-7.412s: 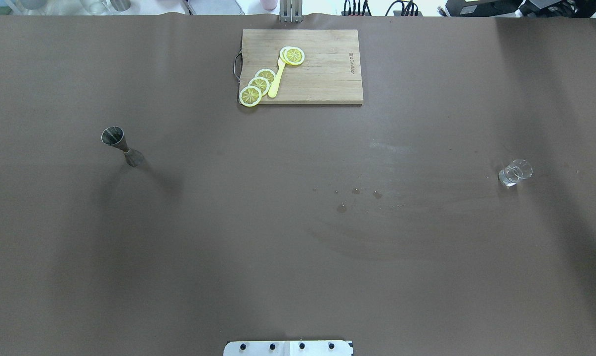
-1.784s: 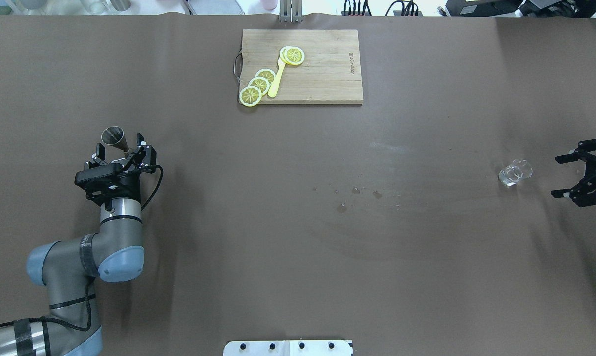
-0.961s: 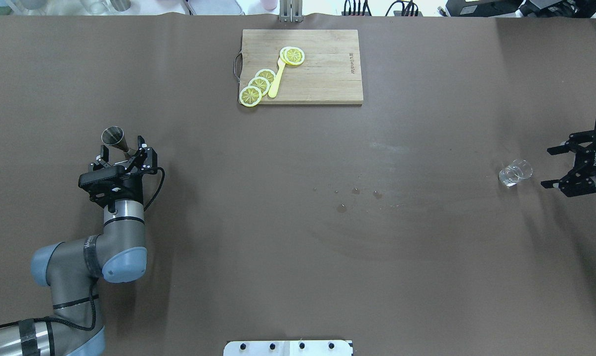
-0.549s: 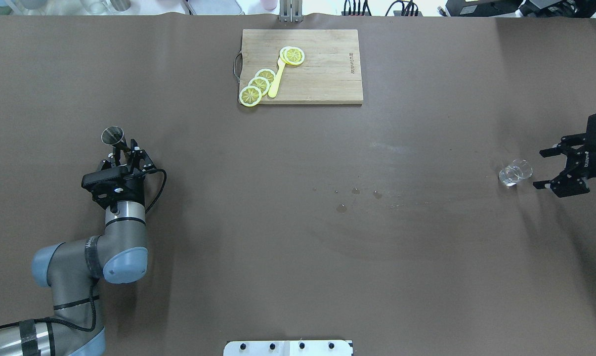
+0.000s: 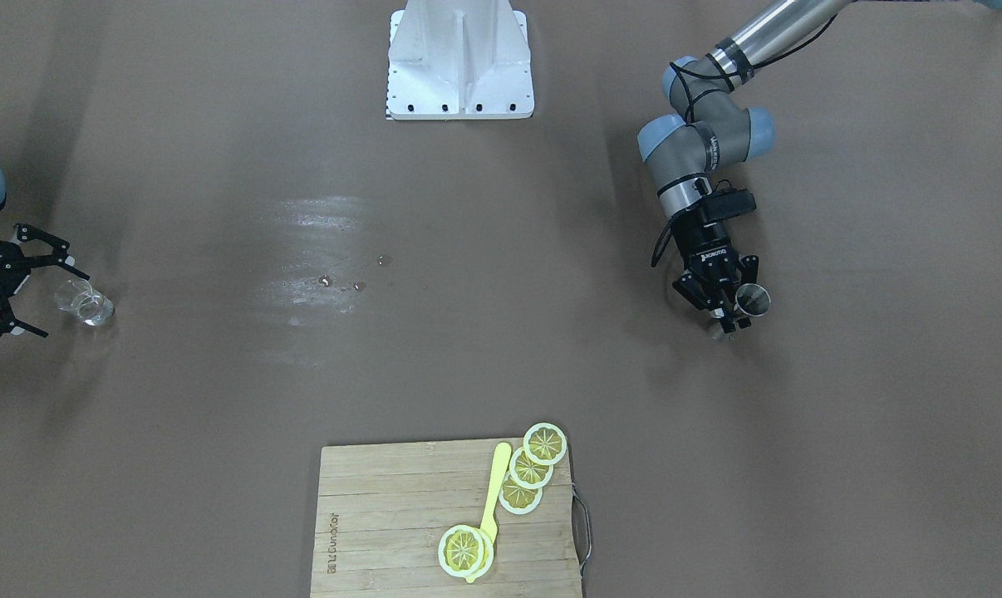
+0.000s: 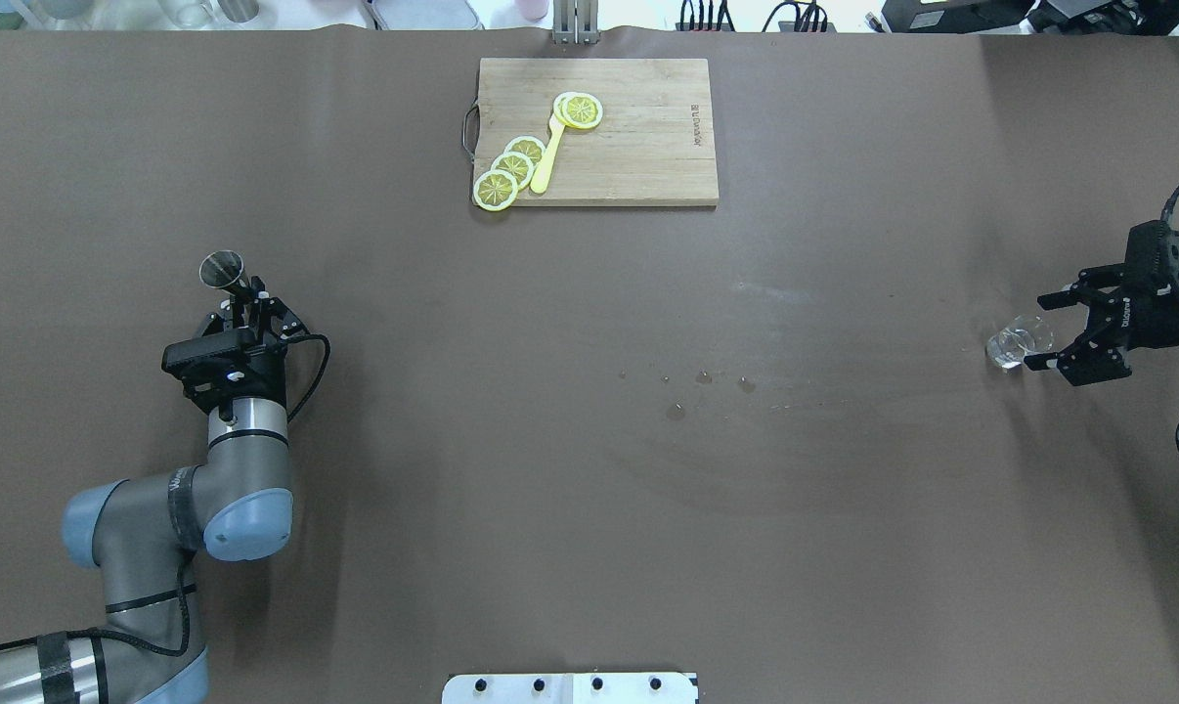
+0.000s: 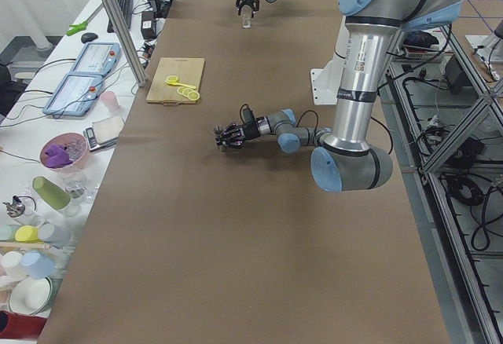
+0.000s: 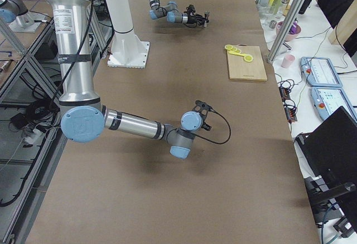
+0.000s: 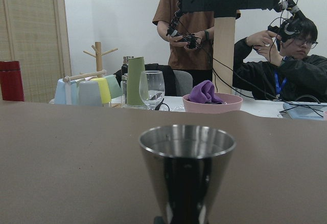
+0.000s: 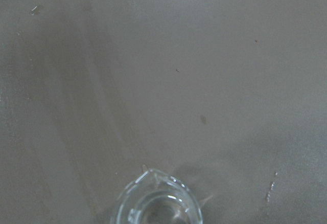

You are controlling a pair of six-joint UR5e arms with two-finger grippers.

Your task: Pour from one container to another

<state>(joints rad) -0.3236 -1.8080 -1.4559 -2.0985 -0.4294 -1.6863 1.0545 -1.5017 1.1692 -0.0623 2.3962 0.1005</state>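
Observation:
The clear glass should next be picked up by its body (image 5: pixel 81 301) with my right gripper, so that the glass's pour rim stays free to pour.
A steel jigger (image 6: pixel 222 268) stands upright at the table's left. My left gripper (image 6: pixel 249 305) is shut on the jigger's narrow waist, seen also in the front view (image 5: pixel 729 318). The left wrist view shows the jigger's cup (image 9: pixel 186 168) close up and centred. A small clear glass (image 6: pixel 1018 340) with a pour lip stands at the far right. My right gripper (image 6: pixel 1037 332) is open beside it, fingertips reaching past the glass's right side without touching. The right wrist view shows the glass (image 10: pixel 157 203) at the bottom edge.
A wooden cutting board (image 6: pixel 638 147) lies at the far middle, with lemon slices (image 6: pixel 511 166) and a yellow utensil (image 6: pixel 547 156). Water droplets (image 6: pixel 676 412) dot the table's centre. The robot's white base plate (image 6: pixel 570 687) is at the near edge.
The left gripper's fingers have narrowed onto the jigger's waist. The right gripper has moved left, bringing its open fingers up to the glass.

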